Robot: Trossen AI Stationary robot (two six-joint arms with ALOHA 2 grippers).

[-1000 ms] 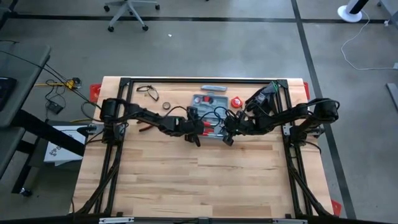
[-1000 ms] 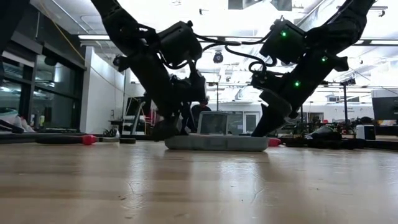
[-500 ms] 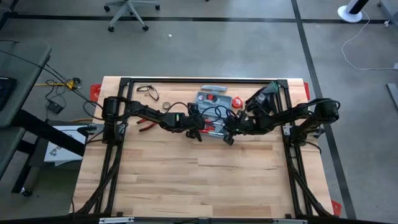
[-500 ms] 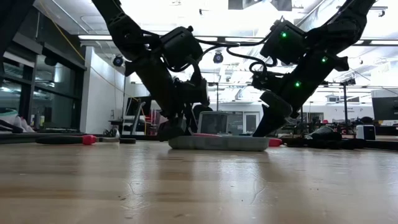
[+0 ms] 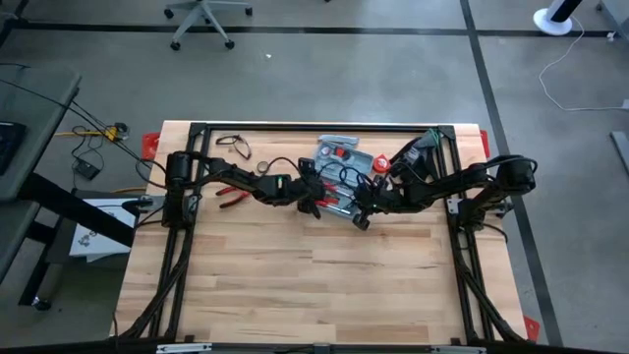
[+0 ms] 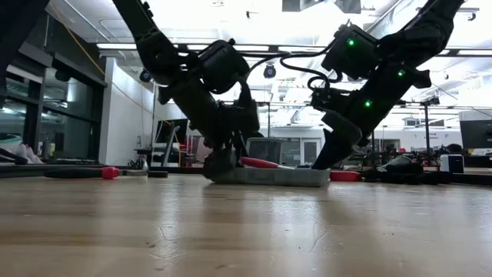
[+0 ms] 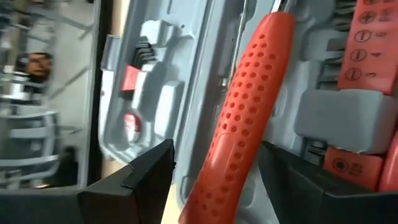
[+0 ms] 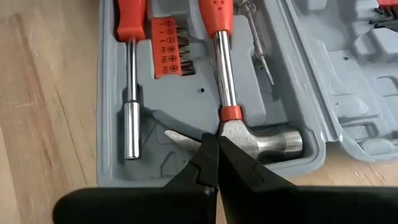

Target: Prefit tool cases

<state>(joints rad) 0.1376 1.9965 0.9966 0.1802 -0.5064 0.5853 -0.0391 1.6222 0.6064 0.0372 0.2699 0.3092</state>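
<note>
The left gripper grabs the hammer's red handle [image 7: 242, 118] next, to clear the tool case.
The blue-grey tool case [image 5: 339, 153] lies open on the table's far middle, standing askew to the edges. In its moulded tray [image 8: 106, 124] lie a hammer [image 8: 225, 74], a red-handled driver [image 8: 130, 118] and a red bit block [image 8: 171, 46]. My right gripper [image 5: 361, 218] [image 8: 214, 146] is shut over the hammer's head end. My left gripper [image 5: 314, 205] [image 7: 216, 152] is open at the case's left end, one finger on each side of the hammer's red handle [image 7: 242, 118]. In the low view the handle [image 6: 261, 162] slants up over the case's rim. My left gripper has the red handle, near its free end [image 7: 214, 186], between its open fingers, coming slanting down from the table's left. The handle lies close to one finger [image 7: 280, 180], and whether it touches I cannot tell. My right gripper sets its shut fingertips on the hammer where the steel neck meets the head [image 8: 231, 127], just past the red collar. The fingers come slanting down from the table's right. The hammer's head [image 8: 273, 144] lies in the tray.
Red-handled pliers [image 5: 231, 197], a black wire loop [image 5: 232, 146] and a small ring [image 5: 263, 167] lie left of the case. A red round thing [image 5: 381, 162] sits at its right. The near half of the wooden table [image 5: 314, 285] is bare boards.
My left gripper has gone toward the table's far edge, its fingers staying around the handle. The case has turned about on the table, its left end swinging toward the far edge while the end under my right gripper stayed. The handle now shows above the rim.
</note>
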